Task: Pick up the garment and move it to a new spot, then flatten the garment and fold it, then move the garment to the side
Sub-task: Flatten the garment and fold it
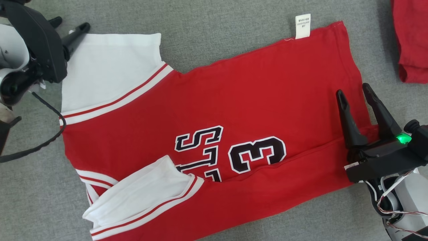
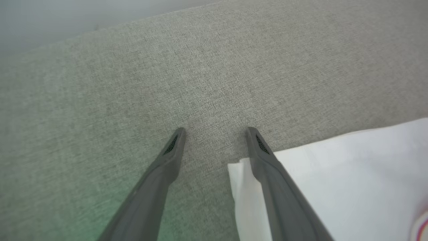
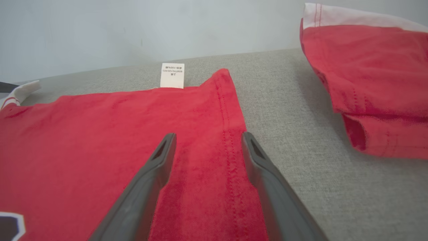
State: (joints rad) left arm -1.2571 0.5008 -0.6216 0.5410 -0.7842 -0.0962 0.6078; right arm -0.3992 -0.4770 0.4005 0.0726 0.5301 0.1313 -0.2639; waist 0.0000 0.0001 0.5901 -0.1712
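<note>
I should next use my right gripper to grab the jersey (image 1: 234,100) by the hem corner near the care label, because that corner sticks up while the jersey's red body (image 1: 281,88) lies flat.
A red jersey (image 1: 234,100) with white sleeves and a black "3" and part of a word showing lies spread on the grey fabric surface, its near long edge folded up over the front. A white care label (image 1: 302,26) sticks out at its far edge. My right gripper (image 1: 353,91) hovers open over the jersey's right hem (image 3: 230,140), nothing between its fingers. My left gripper (image 1: 71,26) is open at the far left, beside the corner of the upper white sleeve (image 2: 334,177); one finger (image 2: 264,157) overlaps that sleeve's corner.
A second red garment (image 1: 411,40) with a white band (image 3: 351,15) lies at the far right. Bare grey surface (image 1: 234,20) runs beyond the jersey, ending at a pale wall (image 3: 133,30).
</note>
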